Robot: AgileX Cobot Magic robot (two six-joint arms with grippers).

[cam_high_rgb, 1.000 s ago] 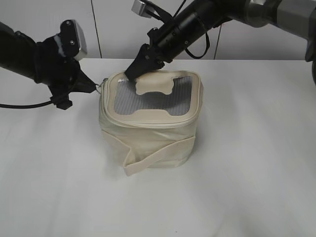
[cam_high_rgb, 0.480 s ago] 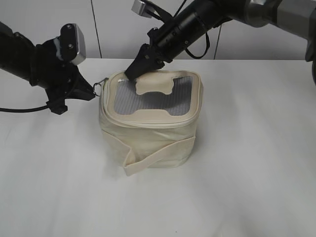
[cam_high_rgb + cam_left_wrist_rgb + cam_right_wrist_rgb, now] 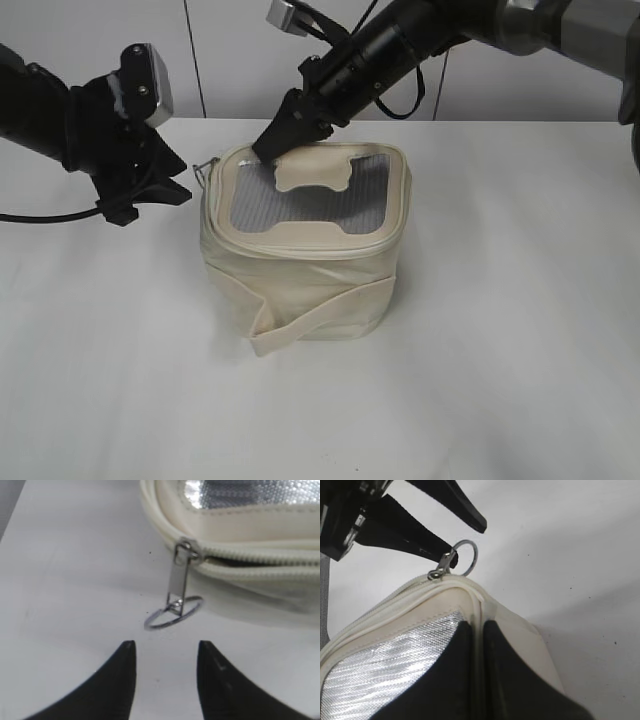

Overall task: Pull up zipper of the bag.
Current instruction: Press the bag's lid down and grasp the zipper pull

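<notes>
I need to pull up the bag's zipper, so I should next grab the zipper slider (image 3: 187, 551) by its silver ring pull (image 3: 173, 612) with my left gripper.
The cream boxy bag (image 3: 305, 265) stands mid-table, grey mesh top (image 3: 300, 195) with a cream patch. Its zipper track (image 3: 260, 557) runs round the lid edge. A silver slider with a ring pull (image 3: 174, 614) hangs loose at the bag's left corner; it also shows in the right wrist view (image 3: 465, 557) and faintly in the exterior view (image 3: 205, 172). My left gripper (image 3: 166, 650) is open and empty, just short of the ring; in the exterior view it (image 3: 170, 180) sits left of the bag. My right gripper (image 3: 477, 630) is shut on the lid's rim at the back left corner (image 3: 272, 145).
The white table (image 3: 480, 380) spreads round the bag. A cream strap band (image 3: 320, 320) wraps the bag's front and sticks out at the lower left. A wall stands behind the table.
My left gripper let go of the ring pull, opened and drew back slightly left. The ring now hangs free. The right gripper and bag have not moved.
</notes>
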